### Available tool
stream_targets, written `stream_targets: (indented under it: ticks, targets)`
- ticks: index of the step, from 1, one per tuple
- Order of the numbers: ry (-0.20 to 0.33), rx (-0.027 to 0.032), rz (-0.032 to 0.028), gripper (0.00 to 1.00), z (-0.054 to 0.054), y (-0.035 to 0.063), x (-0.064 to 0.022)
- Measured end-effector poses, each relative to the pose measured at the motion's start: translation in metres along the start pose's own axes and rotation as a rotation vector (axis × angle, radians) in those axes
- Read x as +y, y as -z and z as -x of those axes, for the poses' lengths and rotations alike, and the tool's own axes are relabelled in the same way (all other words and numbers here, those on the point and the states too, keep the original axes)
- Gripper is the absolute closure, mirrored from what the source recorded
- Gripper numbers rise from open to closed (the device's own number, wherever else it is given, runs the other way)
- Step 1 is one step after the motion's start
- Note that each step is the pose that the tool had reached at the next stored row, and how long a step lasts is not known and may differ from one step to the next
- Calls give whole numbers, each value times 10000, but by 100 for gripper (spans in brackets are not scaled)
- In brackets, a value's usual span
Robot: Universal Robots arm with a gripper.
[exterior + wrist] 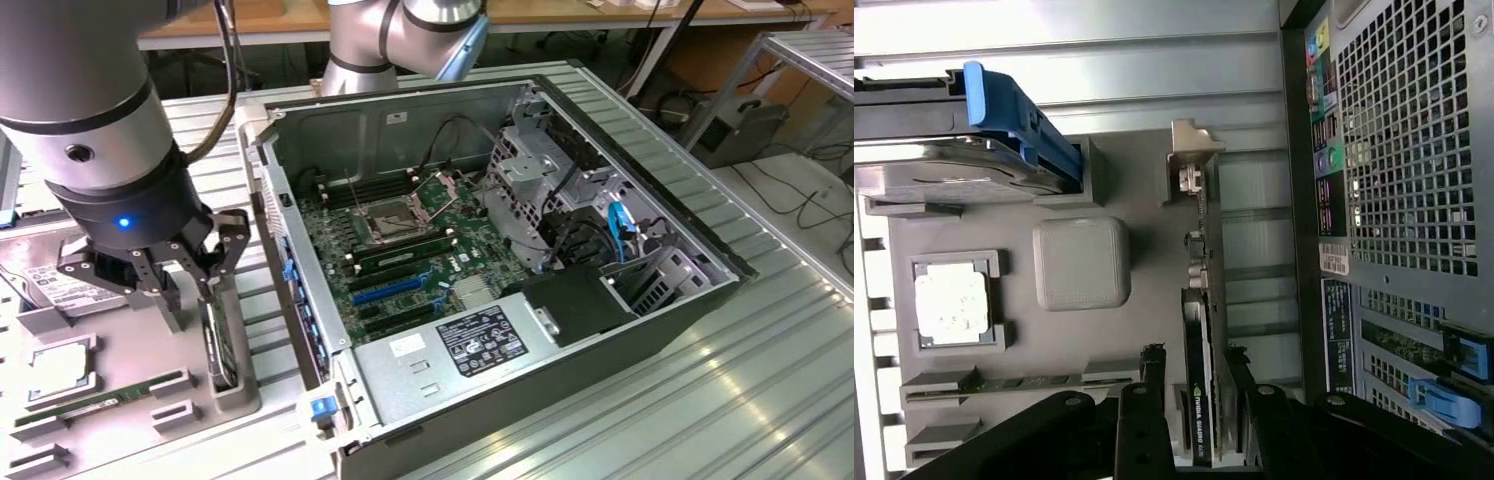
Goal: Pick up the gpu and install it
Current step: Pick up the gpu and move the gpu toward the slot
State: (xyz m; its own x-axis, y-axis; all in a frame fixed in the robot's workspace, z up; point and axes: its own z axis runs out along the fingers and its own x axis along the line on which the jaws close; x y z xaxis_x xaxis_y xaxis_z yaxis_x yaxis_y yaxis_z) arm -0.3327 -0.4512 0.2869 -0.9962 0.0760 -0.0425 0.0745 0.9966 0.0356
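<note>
I need to keep the GPU's silvery bracket free to fit the case, so I need to pick up the GPU with my gripper by its end with the NVIDIA lettering next.
The gpu stands on its long edge in a slot of the grey parts tray, at the exterior view's left, beside the open computer case. In the wrist view the gpu is seen edge-on, a dark board with its silvery bracket at the far end. My gripper hangs just above the card's near end. It is open, and the black fingers stand one on each side of the board without pressing it, so the gripper straddles the card.
The open computer case lies on its side at the exterior view's right, motherboard facing up. The tray also carries a hard drive in a blue caddy, a processor, a memory stick and a tall grey upright post.
</note>
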Motion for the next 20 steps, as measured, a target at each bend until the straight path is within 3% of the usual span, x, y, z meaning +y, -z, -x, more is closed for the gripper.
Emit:
stream_targets:
  ticks: [20]
  targets:
    - [61, -2, 3, 64, 21, -379, -11]
